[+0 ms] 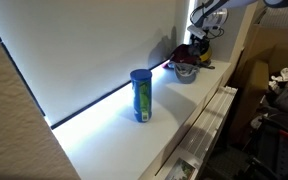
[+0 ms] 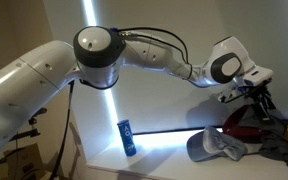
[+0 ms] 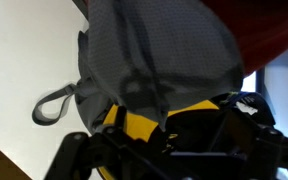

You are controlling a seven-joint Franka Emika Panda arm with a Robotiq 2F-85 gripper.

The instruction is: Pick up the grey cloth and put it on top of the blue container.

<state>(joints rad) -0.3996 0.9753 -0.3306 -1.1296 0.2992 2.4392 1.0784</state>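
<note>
Both fingers straddle the lower fold (image 3: pixel 162 106) at fingertip depth, with yellow fabric beneath, so it is time for my gripper to close on the grey cloth.
The grey cloth (image 3: pixel 154 50) is a dark grey mesh fabric with a loop at its left side. It fills the upper wrist view and lies on a pile with yellow and red fabric. My gripper (image 3: pixel 164 142) hangs just over it, its dark fingers spread left and right at the bottom of the view; it looks open. In both exterior views the gripper (image 1: pixel 198 34) (image 2: pixel 254 96) is above the pile at the far end of the counter. The blue container (image 1: pixel 140 96) (image 2: pixel 127 137) stands upright, apart from the pile, with its lid bare.
The grey mesh cloth and maroon-and-yellow fabric (image 2: pixel 246 122) sit in the pile under the gripper. A grey cap-like piece (image 2: pixel 214 147) lies beside it. The white counter (image 1: pixel 114 130) runs along a wall, with a drop at its front edge.
</note>
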